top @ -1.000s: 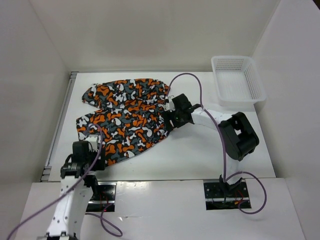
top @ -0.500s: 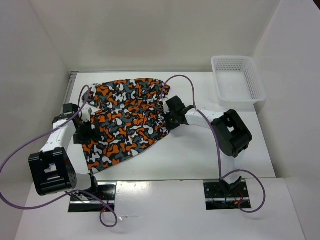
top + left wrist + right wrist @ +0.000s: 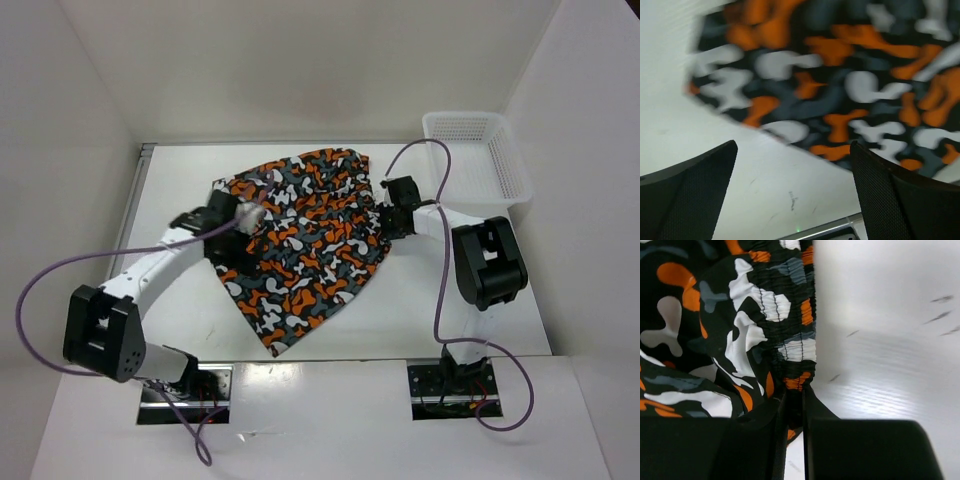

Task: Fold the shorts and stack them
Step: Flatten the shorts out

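Note:
My left gripper will next take hold of the shorts' edge across from the waistband (image 3: 231, 288) (image 3: 786, 140) my right gripper has, so both can stretch the shorts for folding.
The shorts (image 3: 305, 235), in orange, black, grey and white camouflage, lie spread across the middle of the table. My right gripper (image 3: 386, 216) is at their right edge. In the right wrist view it (image 3: 795, 399) is shut on the gathered elastic waistband (image 3: 790, 347). My left gripper (image 3: 250, 215) hovers at the shorts' left side. In the left wrist view it (image 3: 792, 167) is open over bare table. Its fingers (image 3: 897, 195) hold nothing, and the blurred edge of the shorts (image 3: 840, 100) lies just ahead.
A white mesh basket (image 3: 475, 160) stands at the back right, close behind the right arm. White walls close in the table on the left, back and right. Purple cables loop from both arms.
The right gripper closed on the waistband and pulled the shorts to the right, turning them. The left arm swung up from its base, then in to the shorts' left side.

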Motion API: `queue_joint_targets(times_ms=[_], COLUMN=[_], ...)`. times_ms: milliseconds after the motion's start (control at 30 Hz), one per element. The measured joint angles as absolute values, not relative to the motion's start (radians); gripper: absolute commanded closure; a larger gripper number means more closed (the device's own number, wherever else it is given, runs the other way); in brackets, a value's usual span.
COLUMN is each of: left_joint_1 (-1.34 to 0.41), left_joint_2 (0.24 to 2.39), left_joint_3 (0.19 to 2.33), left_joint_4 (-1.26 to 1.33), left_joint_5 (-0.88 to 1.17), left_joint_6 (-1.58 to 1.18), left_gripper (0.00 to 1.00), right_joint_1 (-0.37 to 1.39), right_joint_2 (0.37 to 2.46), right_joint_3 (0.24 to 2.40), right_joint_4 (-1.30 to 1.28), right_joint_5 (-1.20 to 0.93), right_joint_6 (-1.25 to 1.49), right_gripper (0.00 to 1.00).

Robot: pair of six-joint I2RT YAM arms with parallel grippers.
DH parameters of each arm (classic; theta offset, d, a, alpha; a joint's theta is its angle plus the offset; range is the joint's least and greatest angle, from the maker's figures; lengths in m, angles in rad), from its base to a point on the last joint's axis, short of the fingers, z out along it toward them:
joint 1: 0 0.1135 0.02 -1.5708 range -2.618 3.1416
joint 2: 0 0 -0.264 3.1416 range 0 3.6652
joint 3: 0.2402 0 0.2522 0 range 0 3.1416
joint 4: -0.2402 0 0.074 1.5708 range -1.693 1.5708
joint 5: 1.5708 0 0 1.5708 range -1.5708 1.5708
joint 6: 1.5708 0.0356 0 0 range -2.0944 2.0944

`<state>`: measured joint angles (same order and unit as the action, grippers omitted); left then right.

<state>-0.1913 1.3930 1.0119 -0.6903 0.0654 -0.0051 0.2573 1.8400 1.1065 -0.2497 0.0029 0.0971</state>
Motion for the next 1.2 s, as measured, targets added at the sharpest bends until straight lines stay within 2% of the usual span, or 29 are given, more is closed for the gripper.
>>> queue_joint_targets(times_ms=[200, 300, 533, 767, 933, 1000, 1033, 1067, 1100, 1200], left_joint_1=[-0.694, -0.823, -0.941, -0.960, -0.968, -0.970, -0.972, -0.974, -0.976, -0.978], left_joint_2=[1.365, 1.323, 1.103, 1.295, 1.340, 1.340, 1.342, 1.347, 1.350, 1.350], left_joint_3=[0.982, 0.934, 0.705, 0.731, 0.709, 0.690, 0.677, 0.661, 0.658, 0.655], left_joint_4=[-0.664, -0.669, -0.777, -0.735, -0.649, -0.619, -0.604, -0.584, -0.574, -0.534], left_joint_5=[-0.003, -0.002, 0.001, 0.031, 0.030, 0.024, 0.020, 0.009, -0.006, -0.011], left_joint_6=[-0.002, -0.002, -0.002, -0.003, -0.003, -0.003, -0.004, 0.001, -0.007, -0.006], left_gripper=[0.00, 0.00, 0.00, 0.00, 0.00, 0.07, 0.15, 0.33, 0.42, 0.51], right_joint_1=[0.282, 0.284, 0.284, 0.284, 0.283, 0.283, 0.283, 0.283, 0.283, 0.283], right_joint_2=[1.826, 1.822, 1.784, 1.716, 1.693, 1.693, 1.693, 1.693, 1.693, 1.693], right_joint_3=[1.091, 1.092, 1.086, 1.037, 1.018, 1.013, 1.010, 1.008, 1.007, 1.007], right_joint_4=[-0.254, -0.255, -0.250, -0.248, -0.246, -0.245, -0.245, -0.246, -0.246, -0.246], right_joint_5=[-0.042, -0.044, -0.045, -0.042, -0.041, -0.041, -0.041, -0.041, -0.041, -0.041], right_joint_6=[0.095, 0.082, 0.051, 0.037, 0.035, 0.035, 0.035, 0.035, 0.035, 0.035], right_gripper=[1.00, 1.00, 1.00, 1.00, 1.00, 1.00, 1.00, 1.00, 1.00, 1.00])
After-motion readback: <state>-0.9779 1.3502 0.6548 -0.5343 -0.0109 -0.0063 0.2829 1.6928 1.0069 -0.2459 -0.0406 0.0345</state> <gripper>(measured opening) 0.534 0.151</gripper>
